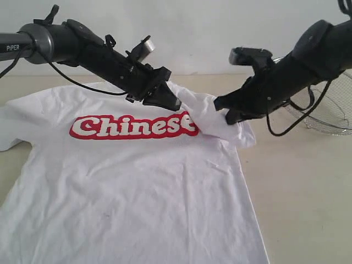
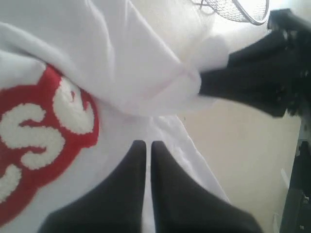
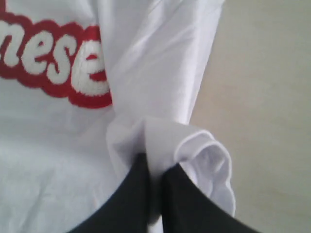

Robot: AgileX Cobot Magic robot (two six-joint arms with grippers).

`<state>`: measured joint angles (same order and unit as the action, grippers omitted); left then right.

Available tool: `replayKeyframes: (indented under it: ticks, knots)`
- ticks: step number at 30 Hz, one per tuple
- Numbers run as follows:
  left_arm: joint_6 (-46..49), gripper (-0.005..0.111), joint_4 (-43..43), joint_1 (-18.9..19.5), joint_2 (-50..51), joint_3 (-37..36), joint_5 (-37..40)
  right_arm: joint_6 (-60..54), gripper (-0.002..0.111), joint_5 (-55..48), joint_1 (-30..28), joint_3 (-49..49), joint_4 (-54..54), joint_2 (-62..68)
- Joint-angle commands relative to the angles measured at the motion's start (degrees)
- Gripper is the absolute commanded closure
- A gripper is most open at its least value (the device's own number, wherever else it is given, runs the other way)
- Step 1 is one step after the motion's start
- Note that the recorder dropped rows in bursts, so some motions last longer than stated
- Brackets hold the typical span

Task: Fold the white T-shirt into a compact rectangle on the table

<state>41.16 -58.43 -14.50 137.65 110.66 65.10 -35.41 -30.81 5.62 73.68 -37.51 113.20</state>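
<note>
The cuff hangs out past the shirt's side edge (image 1: 240, 159), so it's too early to let go. My right gripper needs to keep holding the cuff (image 1: 248, 136) and move about 6 cm across, toward the shirt's middle, until the sleeve lies on the shirt's body.
The white T-shirt (image 1: 137, 187) lies front up on the table (image 1: 302, 181), its red "Chinese" lettering (image 1: 132, 126) across the chest. My right gripper (image 1: 223, 110) is shut on a bunched fold of the shirt's right sleeve (image 3: 204, 155) and holds it lifted above the shirt's right edge; the cloth sits pinched between its fingers (image 3: 154, 162). My left gripper (image 1: 177, 104) hovers just over the shirt's upper chest, near the last letters. Its fingers (image 2: 146, 144) are shut with nothing visibly between them. The left wrist view also shows the right gripper (image 2: 204, 87) pulling the sleeve up.
A silver wire-mesh basket (image 1: 330, 115) stands at the back right of the table, behind the right arm. Bare tabletop lies to the right of the shirt (image 3: 262, 97). The shirt's left sleeve (image 1: 11, 132) reaches the left edge of the exterior view.
</note>
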Motion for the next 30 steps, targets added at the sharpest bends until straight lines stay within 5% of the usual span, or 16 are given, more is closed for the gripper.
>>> replayKeyframes:
  ticks: [1,14,21,30]
  knots:
    - [0.3,0.102,-0.2,0.1,-0.2,-0.2,0.8,2.5,0.109,4.1,3.6,-1.7,4.3,-0.6]
    - [-0.4,0.102,-0.4,3.0,-2.0,-0.2,1.4,-1.6,0.104,5.7,11.1,-0.3,5.5,-0.6]
    - [-1.0,0.102,0.0,4.3,-2.3,0.0,2.9,-3.9,0.039,3.2,14.4,-0.3,5.3,-0.6]
    - [-1.2,0.102,0.0,4.1,-2.3,0.0,3.6,-1.0,0.066,0.6,12.7,-0.3,1.8,-1.1]
